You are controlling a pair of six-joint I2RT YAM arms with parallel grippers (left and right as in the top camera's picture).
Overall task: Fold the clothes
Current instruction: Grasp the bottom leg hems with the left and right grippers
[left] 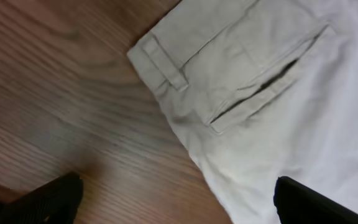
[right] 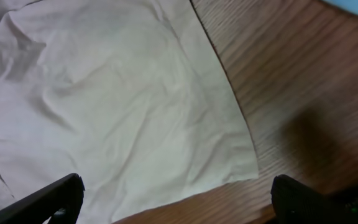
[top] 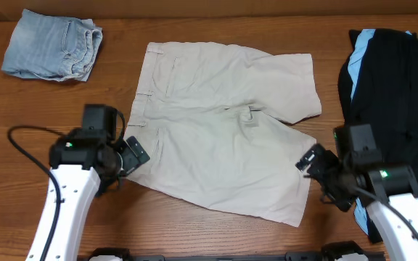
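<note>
My left gripper is to fold the near side of the shorts over the far leg, so it should next grab the beige shorts (top: pixel 216 123) by the near corner of the waistband.
Pale beige shorts (top: pixel 216 123) lie spread flat in the middle of the table, waistband to the left, legs to the right. My left gripper (top: pixel 135 154) is open just above the waistband's near corner (left: pixel 166 68); the pocket slit (left: pixel 260 90) shows in the left wrist view. My right gripper (top: pixel 312 161) is open above the near leg's hem corner (right: pixel 238 165). Folded light-blue denim shorts (top: pixel 53 45) sit at the back left. Black garments with light-blue panels (top: pixel 394 94) are piled at the right.
The wooden table (top: pixel 194 225) shows bare along the front edge and between the beige shorts and the black pile. Black cables trail from both arms.
</note>
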